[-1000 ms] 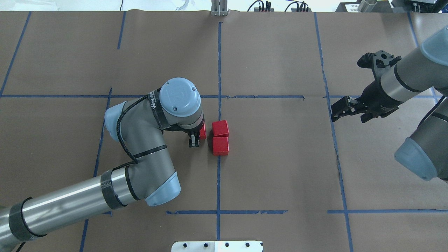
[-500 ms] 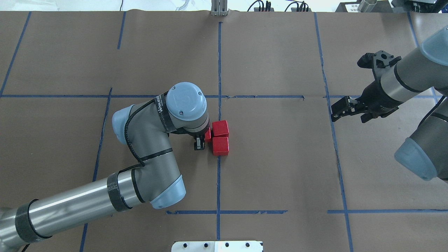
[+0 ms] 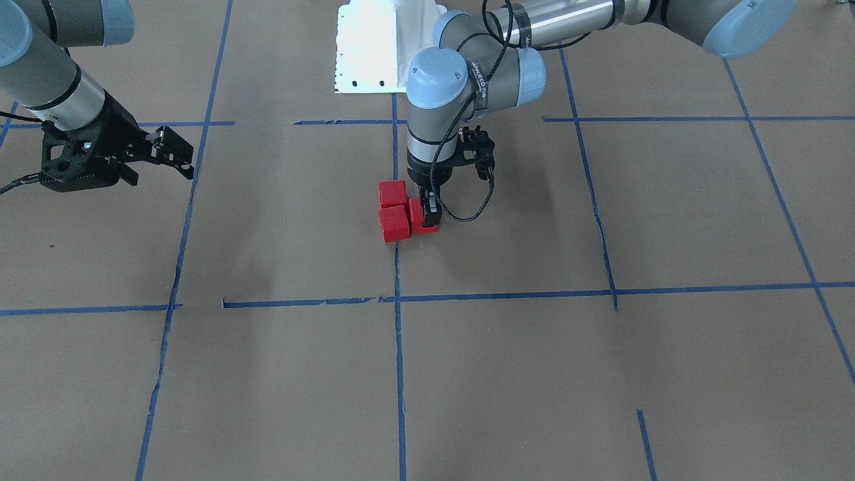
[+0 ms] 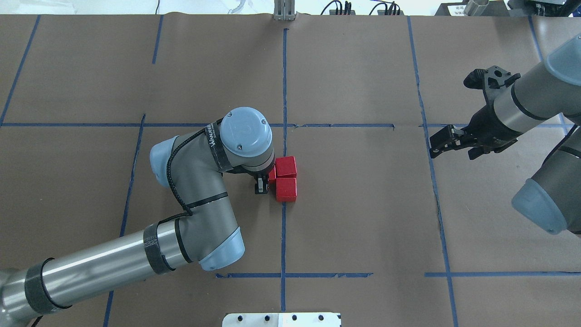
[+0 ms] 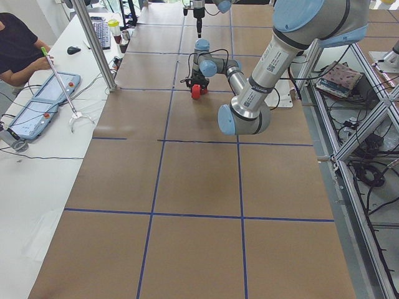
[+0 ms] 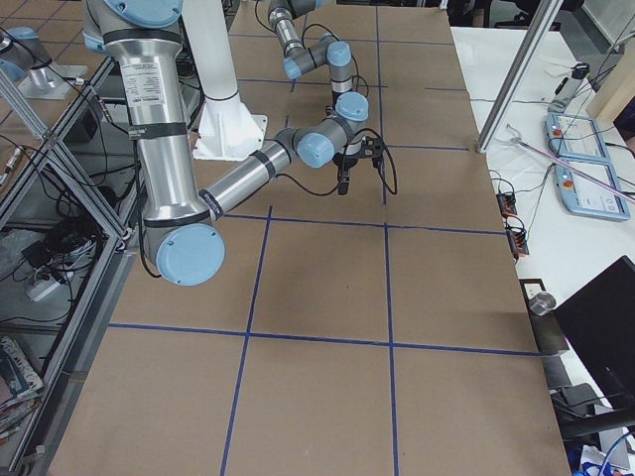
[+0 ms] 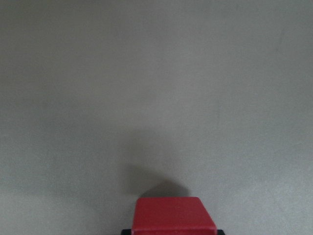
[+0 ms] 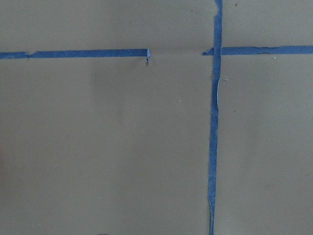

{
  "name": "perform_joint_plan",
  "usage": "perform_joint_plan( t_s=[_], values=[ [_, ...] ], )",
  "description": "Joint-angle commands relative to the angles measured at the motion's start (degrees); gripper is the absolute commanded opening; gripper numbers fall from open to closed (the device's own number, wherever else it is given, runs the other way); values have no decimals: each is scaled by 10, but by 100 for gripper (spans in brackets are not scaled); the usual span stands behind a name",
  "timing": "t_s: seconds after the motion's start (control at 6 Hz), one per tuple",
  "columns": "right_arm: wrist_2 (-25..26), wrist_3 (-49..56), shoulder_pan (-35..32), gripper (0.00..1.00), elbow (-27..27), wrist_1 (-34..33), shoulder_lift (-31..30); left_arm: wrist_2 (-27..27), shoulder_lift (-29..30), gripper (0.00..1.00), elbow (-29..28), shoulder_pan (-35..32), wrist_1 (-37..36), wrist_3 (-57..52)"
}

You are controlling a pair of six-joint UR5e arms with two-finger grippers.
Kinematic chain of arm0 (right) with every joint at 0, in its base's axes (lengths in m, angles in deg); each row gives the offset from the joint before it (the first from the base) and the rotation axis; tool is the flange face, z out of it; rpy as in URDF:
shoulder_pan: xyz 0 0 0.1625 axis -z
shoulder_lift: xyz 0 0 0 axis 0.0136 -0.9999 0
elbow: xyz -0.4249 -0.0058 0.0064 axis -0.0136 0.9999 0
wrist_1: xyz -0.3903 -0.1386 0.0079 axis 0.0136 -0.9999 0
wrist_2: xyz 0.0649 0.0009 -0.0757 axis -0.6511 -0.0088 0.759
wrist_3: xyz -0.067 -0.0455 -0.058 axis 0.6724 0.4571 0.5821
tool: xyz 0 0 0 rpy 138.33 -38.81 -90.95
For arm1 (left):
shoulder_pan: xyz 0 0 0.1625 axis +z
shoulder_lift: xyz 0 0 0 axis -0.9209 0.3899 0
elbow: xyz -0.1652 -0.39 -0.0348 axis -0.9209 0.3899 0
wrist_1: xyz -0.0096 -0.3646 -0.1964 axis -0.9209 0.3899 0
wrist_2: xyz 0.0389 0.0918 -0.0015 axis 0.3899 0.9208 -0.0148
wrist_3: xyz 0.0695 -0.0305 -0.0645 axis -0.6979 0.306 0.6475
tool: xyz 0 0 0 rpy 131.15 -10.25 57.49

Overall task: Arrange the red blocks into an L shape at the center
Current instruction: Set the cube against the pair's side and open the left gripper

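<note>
The held red block's lower edge (image 3: 421,232) meets the tabletop against the near block, so the held block would rest there. It is time for my left gripper to open.
Two red blocks (image 4: 286,166) (image 4: 286,189) lie touching, one behind the other, on the vertical blue tape line (image 4: 283,227) at the center. In the front-facing view they show as the near block (image 3: 394,224) and the far block (image 3: 393,193). My left gripper (image 4: 264,179) is shut on the third red block (image 4: 272,175), held low against their left side, mostly hidden under the wrist. It also shows in the front-facing view (image 3: 419,226) and at the bottom of the left wrist view (image 7: 175,214). My right gripper (image 4: 435,146) is open and empty, far right.
The white robot base (image 4: 281,319) sits at the table's near edge, also seen in the front-facing view (image 3: 374,47). Blue tape lines grid the brown paper (image 3: 507,294). An operator (image 5: 19,47) sits at a side table beyond the far edge.
My left arm has moved right with the red block, bringing it from a gap away up against the two blocks on the tape line. The right arm has not moved.
</note>
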Motion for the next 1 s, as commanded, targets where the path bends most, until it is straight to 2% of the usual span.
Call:
perform_joint_plan(
  t_s=[0.0, 0.17, 0.67, 0.83],
  values=[
    [-2, 0, 0, 100, -1, 0, -3, 3, 3, 3, -5, 0, 1, 0],
    [-1, 1, 0, 100, -1, 0, -3, 3, 4, 7, -5, 1, 1, 0],
    [-2, 1, 0, 100, -1, 0, -3, 3, 4, 8, -6, 5, 9, -8],
    [-2, 1, 1, 100, -1, 0, -3, 3, 3, 23, -6, 4, 9, -21]
  ],
)
